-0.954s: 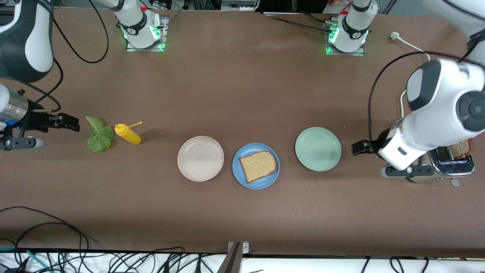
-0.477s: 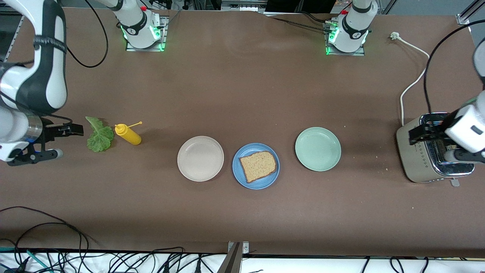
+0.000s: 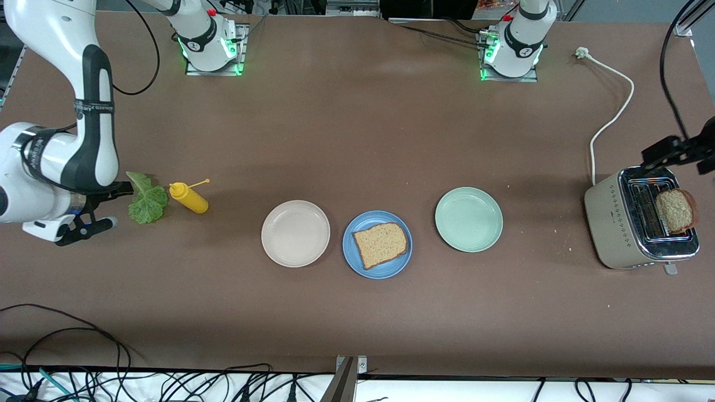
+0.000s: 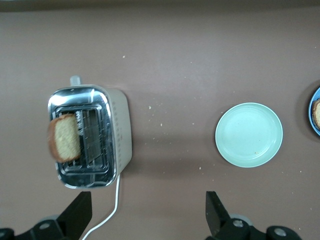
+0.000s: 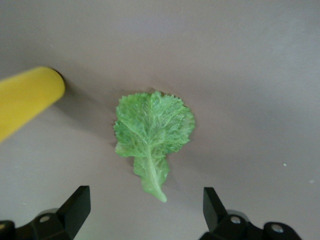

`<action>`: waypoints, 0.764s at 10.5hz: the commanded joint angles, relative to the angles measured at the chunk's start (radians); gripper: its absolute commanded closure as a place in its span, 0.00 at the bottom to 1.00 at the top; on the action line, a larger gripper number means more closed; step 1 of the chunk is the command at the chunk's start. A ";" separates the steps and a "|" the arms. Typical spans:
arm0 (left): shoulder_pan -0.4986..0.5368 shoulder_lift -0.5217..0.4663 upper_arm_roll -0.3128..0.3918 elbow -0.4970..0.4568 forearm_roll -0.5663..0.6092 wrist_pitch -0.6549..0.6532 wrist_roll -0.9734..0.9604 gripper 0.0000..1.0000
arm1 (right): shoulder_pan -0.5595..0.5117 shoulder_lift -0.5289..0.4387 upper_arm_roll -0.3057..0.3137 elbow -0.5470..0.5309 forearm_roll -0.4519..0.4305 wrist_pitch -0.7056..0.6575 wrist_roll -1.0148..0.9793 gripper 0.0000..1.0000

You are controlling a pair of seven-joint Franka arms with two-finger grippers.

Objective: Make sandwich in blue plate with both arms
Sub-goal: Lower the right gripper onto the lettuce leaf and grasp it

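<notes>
I need to grab the lettuce next with my right gripper by the stem (image 3: 137,178), since the leaf spreads broad and ruffled (image 3: 148,203) above its slim stem.
The blue plate (image 3: 385,271) sits mid-table with one brown bread slice (image 3: 380,244) lying on it. A second slice (image 3: 675,210) (image 4: 64,137) stands in a slot of the silver toaster (image 3: 614,223) (image 4: 119,125) at the left arm's end. The lettuce leaf (image 3: 147,201) (image 5: 152,132) lies flat on the table at the right arm's end. My right gripper (image 3: 111,207) (image 5: 145,200) hangs open just beside the leaf's stem, holding nothing. My left gripper (image 3: 670,151) (image 4: 147,200) is open and empty, up over the table and cable beside the toaster.
A yellow squeeze bottle (image 3: 189,197) (image 5: 25,100) lies next to the lettuce. A beige-white plate (image 3: 295,233) and a pale green plate (image 3: 468,219) (image 4: 249,134) flank the blue one. The toaster's white cable (image 3: 611,111) runs toward the left arm's base.
The left arm has pulled off the toaster toward the table's end, uncovering the slice. The right arm has swung in so its gripper sits at the lettuce. Both grippers stayed open.
</notes>
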 commanded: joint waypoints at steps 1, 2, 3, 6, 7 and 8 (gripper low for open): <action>0.043 -0.110 -0.003 -0.058 -0.059 -0.061 -0.012 0.00 | 0.004 -0.025 0.006 -0.174 0.005 0.130 -0.094 0.00; 0.095 -0.154 -0.006 -0.124 -0.125 -0.050 -0.023 0.00 | 0.004 -0.003 0.006 -0.196 0.005 0.144 -0.120 0.00; 0.105 -0.180 -0.009 -0.159 -0.130 -0.036 -0.023 0.00 | 0.003 0.023 0.006 -0.196 0.007 0.144 -0.143 0.00; 0.103 -0.281 -0.018 -0.354 -0.130 0.095 -0.028 0.00 | -0.020 0.080 0.007 -0.201 0.048 0.144 -0.198 0.00; 0.105 -0.311 -0.028 -0.411 -0.130 0.131 -0.055 0.00 | -0.020 0.097 0.007 -0.198 0.057 0.145 -0.201 0.00; 0.105 -0.314 -0.028 -0.420 -0.127 0.134 -0.078 0.00 | -0.022 0.108 0.007 -0.195 0.065 0.145 -0.201 0.00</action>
